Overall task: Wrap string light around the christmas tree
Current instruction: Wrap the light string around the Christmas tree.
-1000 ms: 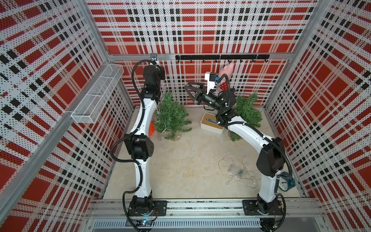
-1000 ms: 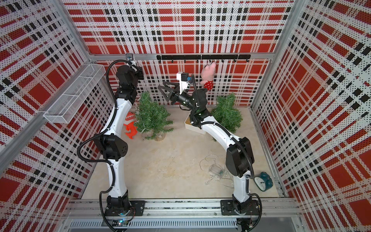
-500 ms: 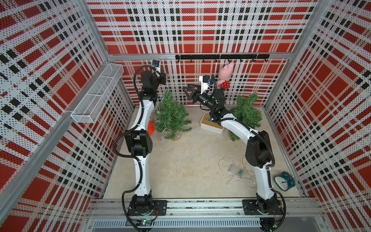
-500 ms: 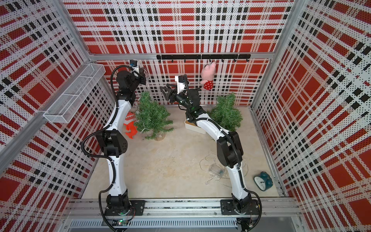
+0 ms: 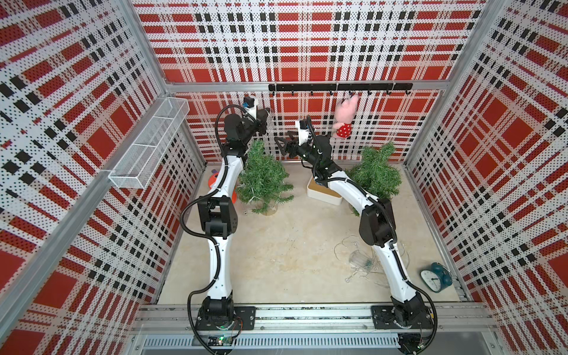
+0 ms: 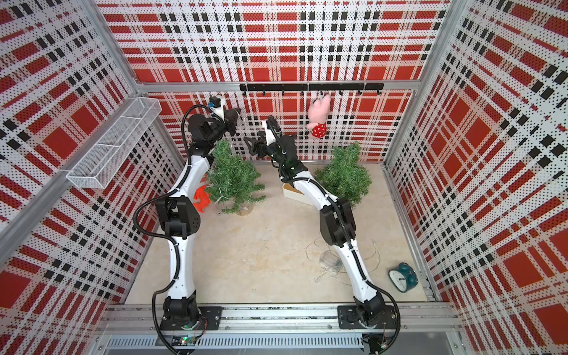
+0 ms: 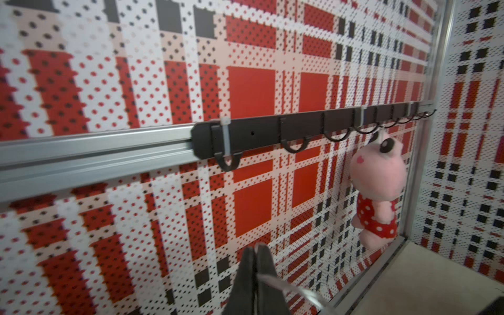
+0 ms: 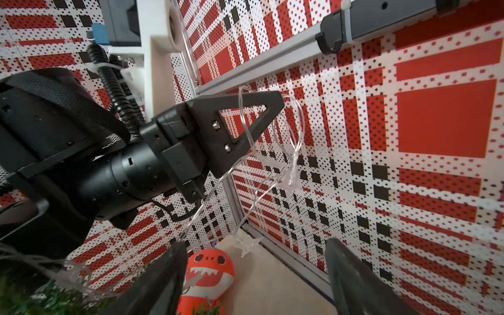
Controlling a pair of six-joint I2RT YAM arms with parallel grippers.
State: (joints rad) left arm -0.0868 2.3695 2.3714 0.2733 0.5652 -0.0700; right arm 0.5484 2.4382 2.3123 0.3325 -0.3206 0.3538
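Note:
My right gripper grabs the string light's wire (image 5: 270, 125) hanging from my left gripper next, leaving the left gripper free to continue wrapping it around the christmas tree (image 5: 264, 181).
The christmas tree (image 5: 264, 181) (image 6: 232, 178) stands at the back left, with thin clear wire among its lower branches. My left gripper (image 5: 266, 118) (image 6: 235, 118) (image 7: 256, 246) is raised above its top near the back wall, shut on the string light (image 7: 289, 286). In the right wrist view the string light (image 8: 294, 141) loops around those shut fingers (image 8: 261, 109) and hangs down with a star (image 8: 246, 244). My right gripper (image 5: 281, 146) (image 6: 249, 144) (image 8: 256, 245) is open just right of the treetop, nothing between its fingers. More string light (image 5: 361, 259) (image 6: 330, 259) lies tangled on the floor.
A second green tree (image 5: 376, 175) and a white tray (image 5: 322, 193) sit at the back right. An orange shark toy (image 6: 201, 198) (image 8: 210, 270) lies left of the tree. A pink plush (image 5: 345, 120) hangs from the hook rail (image 5: 338, 87). A teal clock (image 5: 435, 276) stands front right, a wire basket (image 5: 150, 138) on the left wall.
My right gripper has stayed open and drawn left toward the treetop. The left gripper has swung down and rightward above the treetop, still shut on the string light.

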